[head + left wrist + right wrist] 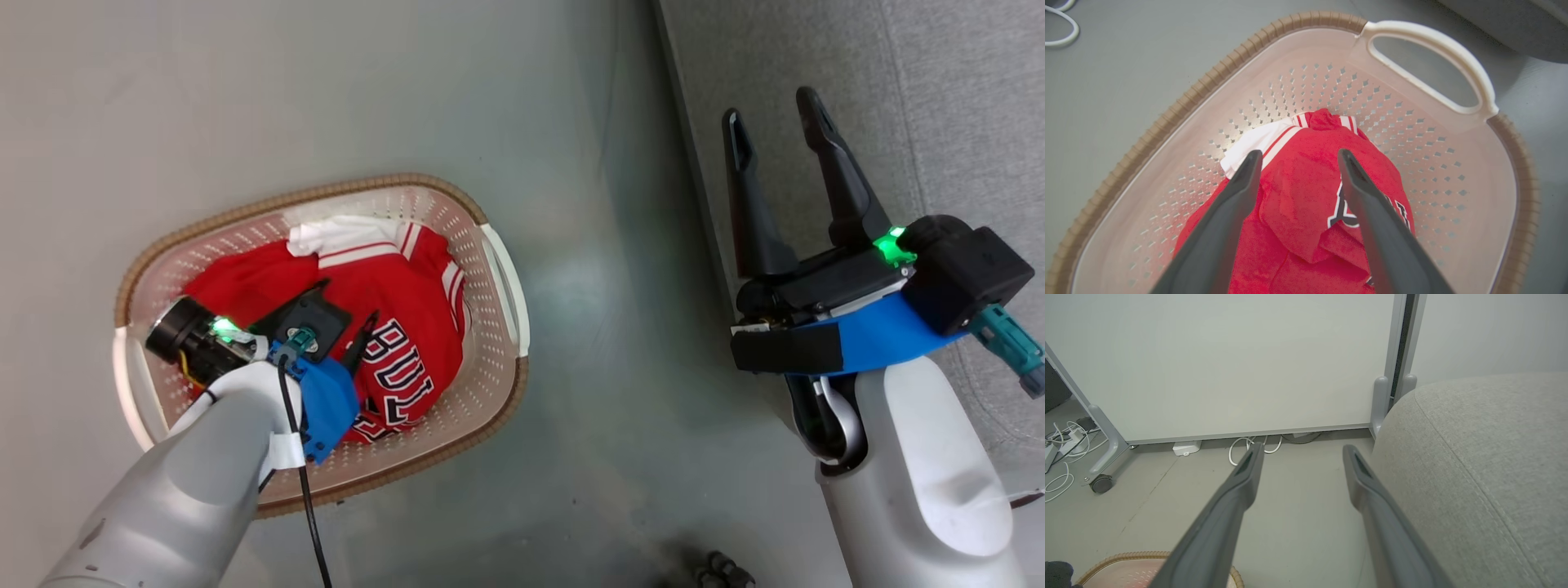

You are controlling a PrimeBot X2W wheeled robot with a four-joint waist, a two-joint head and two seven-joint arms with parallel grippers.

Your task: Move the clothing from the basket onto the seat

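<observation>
The clothing lies slack in the basket; my left gripper should next grab its raised top fold point(354, 297).
The clothing point(400, 286), red with white striped trim and dark white-edged lettering, lies bunched in the basket point(490, 245) on the floor. My left gripper point(351, 300) reaches down into the basket. In the left wrist view it point(1298, 153) is open, its fingers straddling a raised fold of the clothing point(1298, 200), with the basket's wall point(1412, 134) beyond. My right gripper point(770, 104) hangs open and empty over the left edge of the grey seat point(939, 98). In the right wrist view the gripper point(1302, 447) points past the seat point(1474, 465), and the basket's rim point(1126, 555) shows at the bottom left.
Grey floor lies between basket and seat. A white panel on castors point(1100, 484) stands beyond, with white cables point(1249, 447) and a power strip along its base. Another white cable point(1061, 24) lies on the floor past the basket. A small dark object point(718, 569) sits by my base.
</observation>
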